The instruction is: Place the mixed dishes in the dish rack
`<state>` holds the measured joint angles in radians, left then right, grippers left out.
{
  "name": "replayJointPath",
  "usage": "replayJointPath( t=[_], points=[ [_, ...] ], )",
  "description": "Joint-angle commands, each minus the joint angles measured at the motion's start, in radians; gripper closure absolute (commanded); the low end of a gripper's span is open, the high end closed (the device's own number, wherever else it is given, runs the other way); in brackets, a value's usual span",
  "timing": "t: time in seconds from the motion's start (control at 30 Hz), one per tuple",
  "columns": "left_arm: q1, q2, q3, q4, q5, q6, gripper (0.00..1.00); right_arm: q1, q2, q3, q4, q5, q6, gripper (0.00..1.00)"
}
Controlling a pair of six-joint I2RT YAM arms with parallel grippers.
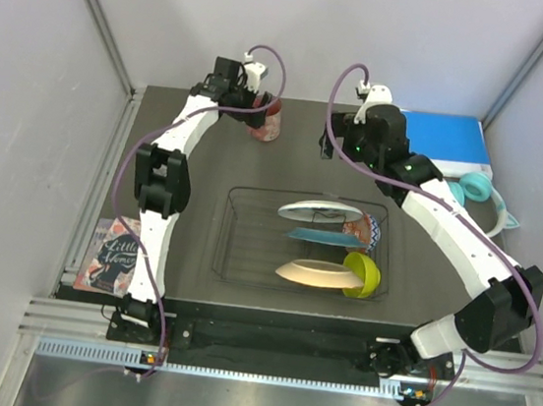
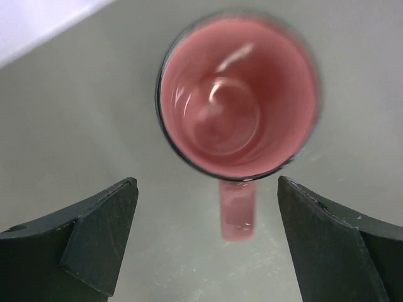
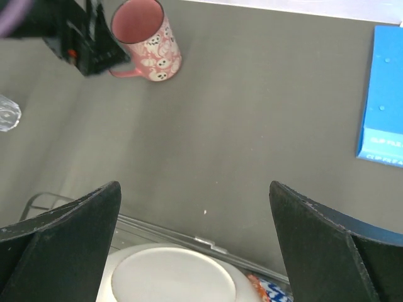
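The pink-red mug should next be taken by its rim (image 1: 276,105) (image 2: 234,177) with my left gripper, since its opening faces up and leaves room for one finger inside.
The pink-red mug (image 1: 269,121) stands upright on the dark table at the back, outside the rack. My left gripper (image 1: 260,98) hangs open just above it. In the left wrist view the mug (image 2: 238,94) is seen from above, and its handle (image 2: 237,211) lies between the spread fingers, which do not touch it. The black wire dish rack (image 1: 246,249) holds the white plate (image 1: 320,210), teal plate (image 1: 319,236), cream plate (image 1: 317,273), pink patterned bowl (image 1: 367,232) and lime-green bowl (image 1: 364,274). My right gripper (image 1: 328,146) is open and empty, above the table behind the rack. A small clear glass (image 3: 7,114) stands on the table at the left.
A blue binder (image 1: 443,140) lies at the back right, with teal headphones (image 1: 480,199) beside it. A book (image 1: 111,255) lies on the table's front left corner. The right wrist view shows the rack's far rim (image 3: 208,242) and the white plate (image 3: 173,277) below the fingers.
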<state>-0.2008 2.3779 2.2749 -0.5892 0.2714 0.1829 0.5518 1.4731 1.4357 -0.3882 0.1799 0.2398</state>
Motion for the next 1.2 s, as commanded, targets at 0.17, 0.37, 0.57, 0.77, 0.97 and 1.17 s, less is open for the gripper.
replayJointPath(
  t=[0.17, 0.37, 0.57, 0.77, 0.97, 1.17],
  points=[
    [0.053, -0.077, -0.083, 0.252, 0.049, -0.169, 0.03, -0.024, 0.027, -0.024, 0.095, -0.092, 0.015, 0.00],
    [0.104, -0.123, -0.091, 0.282, 0.305, -0.338, 0.05, -0.029, 0.049, -0.041, 0.095, -0.097, 0.003, 0.00],
    [0.110, -0.071, -0.046, 0.290, 0.286, -0.367, 0.04, -0.029, 0.062, -0.058, 0.104, -0.111, 0.006, 0.00],
    [0.081, 0.078, 0.149, 0.232, 0.204, -0.336, 0.04, -0.032, 0.056, -0.100, 0.120, -0.115, 0.021, 0.00],
    [0.057, 0.141, 0.167, 0.244, 0.097, -0.310, 0.05, -0.042, 0.023, -0.156, 0.150, -0.108, 0.024, 0.00],
    [0.049, 0.150, 0.121, 0.252, 0.000, -0.270, 0.07, -0.075, -0.013, -0.198, 0.172, -0.112, 0.027, 0.00]
  ],
)
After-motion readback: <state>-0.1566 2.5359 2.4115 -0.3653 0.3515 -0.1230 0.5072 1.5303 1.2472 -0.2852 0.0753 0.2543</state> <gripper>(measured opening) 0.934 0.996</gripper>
